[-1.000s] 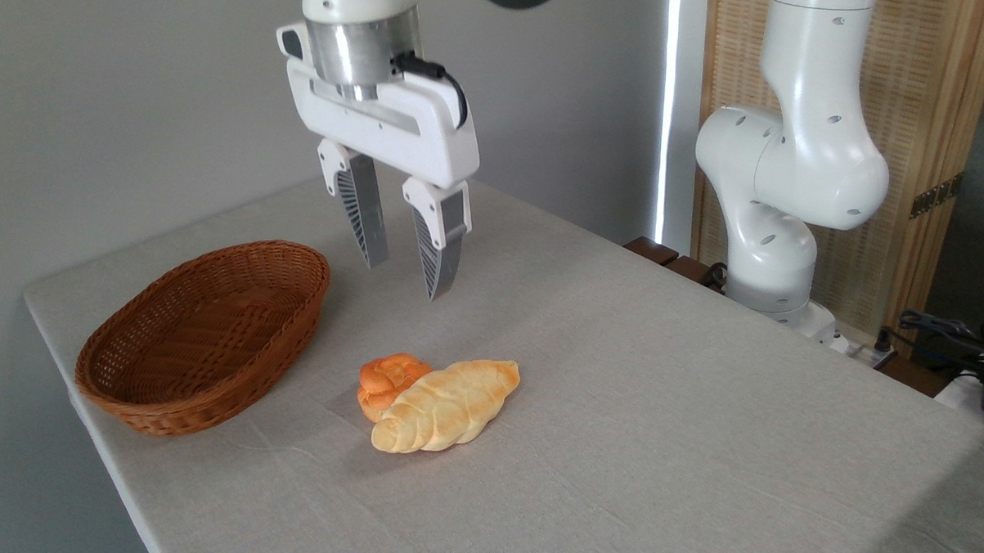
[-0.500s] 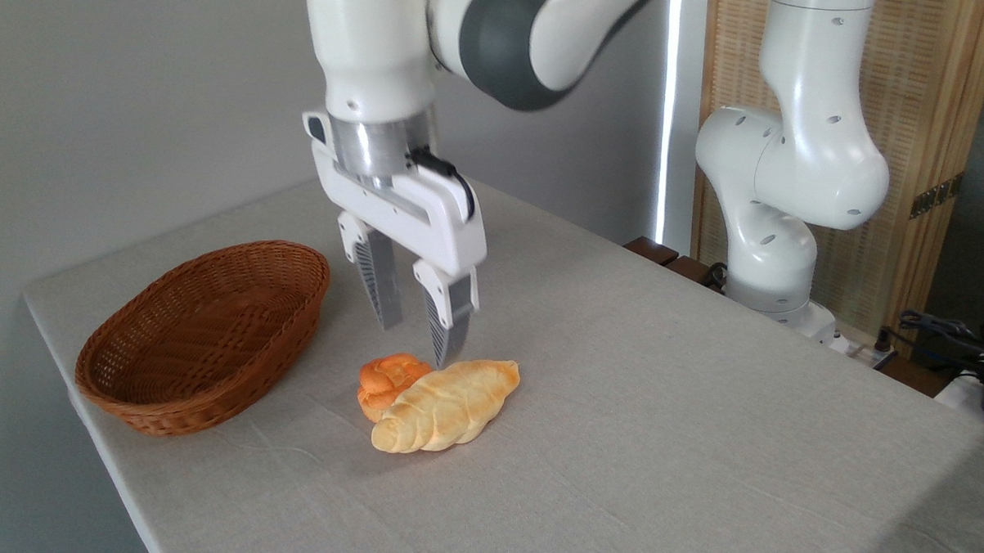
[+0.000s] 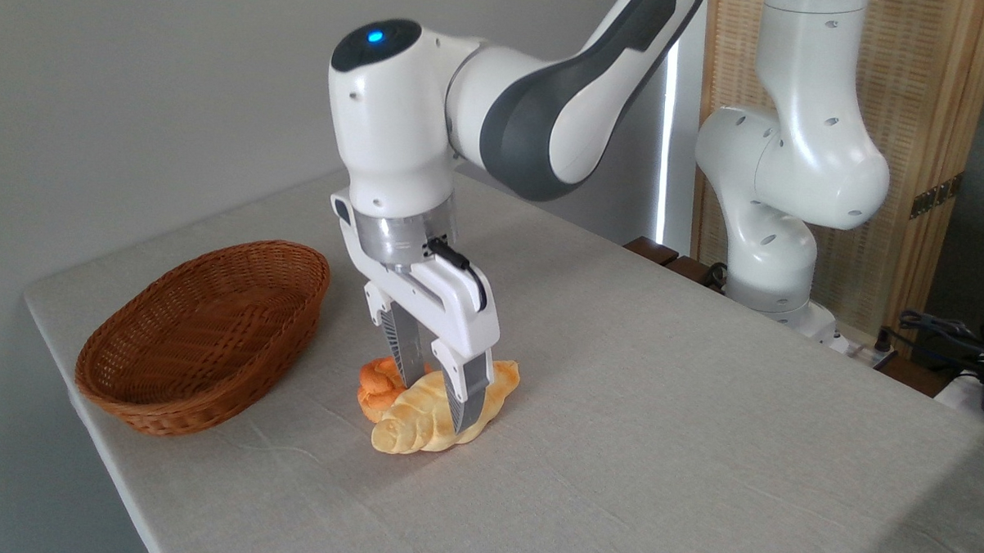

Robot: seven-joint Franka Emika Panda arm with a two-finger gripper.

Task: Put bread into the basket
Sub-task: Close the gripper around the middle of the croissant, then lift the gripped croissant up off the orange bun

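I need to put the bread into the wicker basket, so my gripper should next grab it by its braided middle (image 3: pixel 441 408).
The bread (image 3: pixel 411 423), a pale golden braided loaf, lies on the grey tablecloth near the middle of the table. My gripper (image 3: pixel 438 406) is down over its middle, open, with one finger (image 3: pixel 469 390) in front of the loaf and the other (image 3: pixel 406 354) behind it, its tip hidden. I cannot tell whether the fingers touch the loaf. The basket (image 3: pixel 209 398), an oval reddish-brown wicker one, stands empty to the left, near the table's left edge.
A small orange bun (image 3: pixel 374 381) sits against the loaf's left rear side, close to the rear finger. The arm's white base (image 3: pixel 775 262) rises at the table's right rear. Cables (image 3: pixel 956 338) lie off the table at far right.
The gripper has come straight down from above the table and now straddles the loaf. Its fingers stay about as far apart. Bread, bun and basket have not moved.
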